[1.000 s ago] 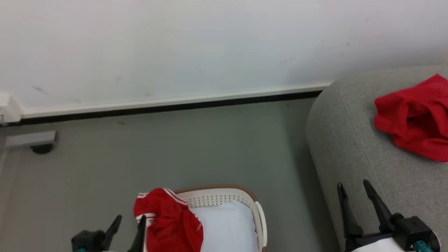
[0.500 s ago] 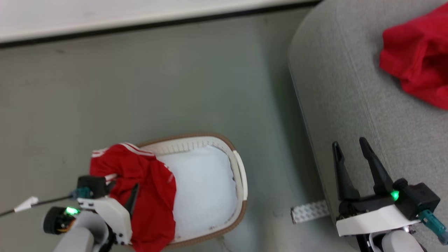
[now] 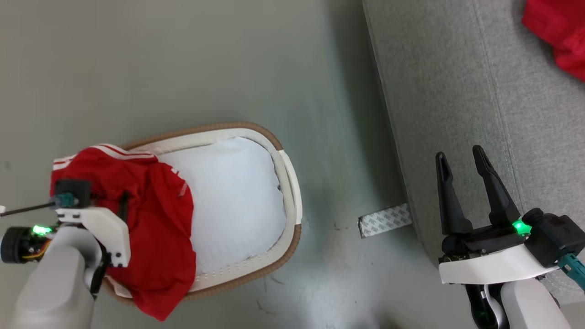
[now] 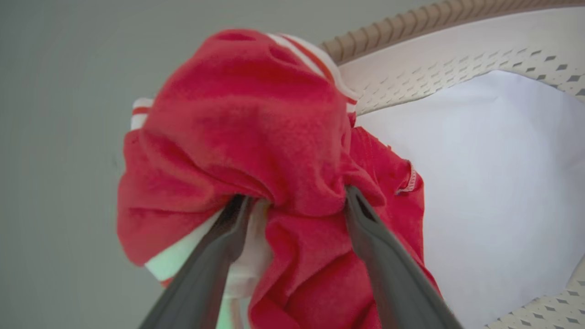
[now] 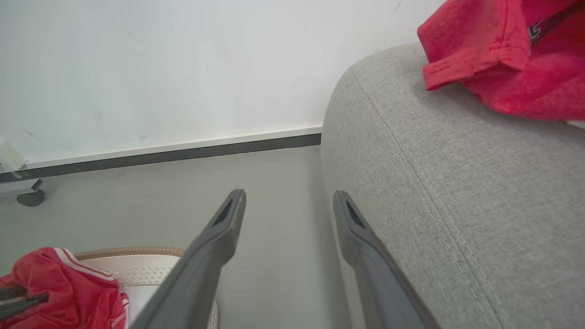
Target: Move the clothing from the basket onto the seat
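The red garment needs to go onto the seat (image 3: 457, 91), so my left gripper should grab it by its bunched fold (image 3: 143, 192) next.
A red garment (image 3: 151, 214) with white cuff stripes hangs over the left end of the white basket (image 3: 292, 183), partly spilling over its brown rim. My left gripper (image 3: 98, 201) is pushed into it. In the left wrist view its fingers stand wide apart, open, with a bunched fold of the garment (image 4: 256, 119) between them (image 4: 296, 201). My right gripper (image 3: 460, 154) is open and empty, hovering at the near edge of the grey seat (image 3: 457, 91). A second red garment (image 3: 557, 32) lies on the seat.
Smooth white padding (image 3: 228, 196) covers the rest of the basket's inside. A patterned strip (image 3: 384, 219) lies on the grey floor between basket and seat. The wall's baseboard (image 5: 183, 151) and a caster wheel (image 5: 29, 197) are beyond the basket.
The head camera has tilted down, so the wall has left the view. My left gripper has moved forward into the red garment in the basket. The right gripper stays open.
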`<state>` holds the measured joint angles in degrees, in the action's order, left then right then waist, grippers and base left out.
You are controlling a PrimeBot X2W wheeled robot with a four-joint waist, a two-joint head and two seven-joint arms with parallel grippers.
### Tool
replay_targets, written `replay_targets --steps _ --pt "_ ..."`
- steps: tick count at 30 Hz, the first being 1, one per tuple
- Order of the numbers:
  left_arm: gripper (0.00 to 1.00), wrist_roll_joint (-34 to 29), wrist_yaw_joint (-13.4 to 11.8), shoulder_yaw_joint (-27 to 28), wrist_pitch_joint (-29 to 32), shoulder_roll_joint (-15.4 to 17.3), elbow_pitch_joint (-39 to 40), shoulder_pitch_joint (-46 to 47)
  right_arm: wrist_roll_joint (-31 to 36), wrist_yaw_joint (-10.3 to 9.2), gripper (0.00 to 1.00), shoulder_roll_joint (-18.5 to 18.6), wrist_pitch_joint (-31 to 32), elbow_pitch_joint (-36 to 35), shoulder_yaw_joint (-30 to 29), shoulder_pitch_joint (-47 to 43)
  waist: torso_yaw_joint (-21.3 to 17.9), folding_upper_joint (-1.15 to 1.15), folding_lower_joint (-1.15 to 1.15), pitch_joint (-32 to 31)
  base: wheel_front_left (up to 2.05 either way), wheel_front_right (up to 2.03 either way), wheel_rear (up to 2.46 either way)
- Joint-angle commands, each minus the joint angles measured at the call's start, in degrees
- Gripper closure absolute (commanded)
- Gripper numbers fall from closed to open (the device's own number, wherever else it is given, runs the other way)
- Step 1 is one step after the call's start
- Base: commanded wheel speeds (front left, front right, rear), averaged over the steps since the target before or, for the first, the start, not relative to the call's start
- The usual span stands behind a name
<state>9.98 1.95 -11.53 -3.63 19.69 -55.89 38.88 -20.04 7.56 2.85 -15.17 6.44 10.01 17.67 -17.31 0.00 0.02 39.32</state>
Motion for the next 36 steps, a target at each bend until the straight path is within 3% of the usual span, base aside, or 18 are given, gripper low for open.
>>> replay_targets --steps 1,6,7,8,19,28,36 --pt "0.0 -0.2 -0.1 0.2 -0.3 0.3 -0.6 1.0 -0.2 -0.14 0.0 0.1 0.0 -0.3 0.1 0.9 -0.7 0.0 -0.02 1.7 0.0 0.0 0.0" --pt "0.0 -0.1 -0.1 -0.1 -2.0 0.6 -3.2 3.6 -0.6 -0.14 0.0 0.1 0.0 -0.5 0.7 0.9 -1.1 0.0 -0.02 2.9 0.0 0.0 0.0" --pt "0.36 0.2 -0.1 0.1 -2.7 0.5 -3.6 4.0 -0.6 -0.14 0.0 0.1 0.0 -0.5 0.8 0.9 -1.3 0.0 -0.02 2.9 0.0 0.0 0.0" --pt "1.0 0.7 0.1 0.2 -3.2 0.2 -4.1 4.3 -0.6 -0.14 0.0 0.1 0.0 -0.5 0.9 0.8 -1.3 0.0 -0.02 2.9 0.0 0.0 0.0" --pt "1.0 3.2 3.0 -0.7 -8.3 -4.2 -8.7 3.6 0.6 -0.14 0.0 0.1 0.0 1.8 0.7 -0.5 0.8 0.0 -0.02 -3.9 0.0 0.0 0.0" --pt "1.0 6.6 4.7 -0.3 -11.2 -8.8 -6.3 -1.3 1.9 -0.14 0.0 0.1 0.0 4.8 -0.7 -5.1 4.4 0.0 -0.02 -16.6 0.0 0.0 0.0" --pt "1.0 9.5 5.4 -0.5 -11.6 -11.2 0.6 -6.5 2.1 -0.14 0.0 0.1 0.0 7.8 -1.0 -10.8 6.9 0.0 -0.02 -29.7 0.0 0.0 0.0"
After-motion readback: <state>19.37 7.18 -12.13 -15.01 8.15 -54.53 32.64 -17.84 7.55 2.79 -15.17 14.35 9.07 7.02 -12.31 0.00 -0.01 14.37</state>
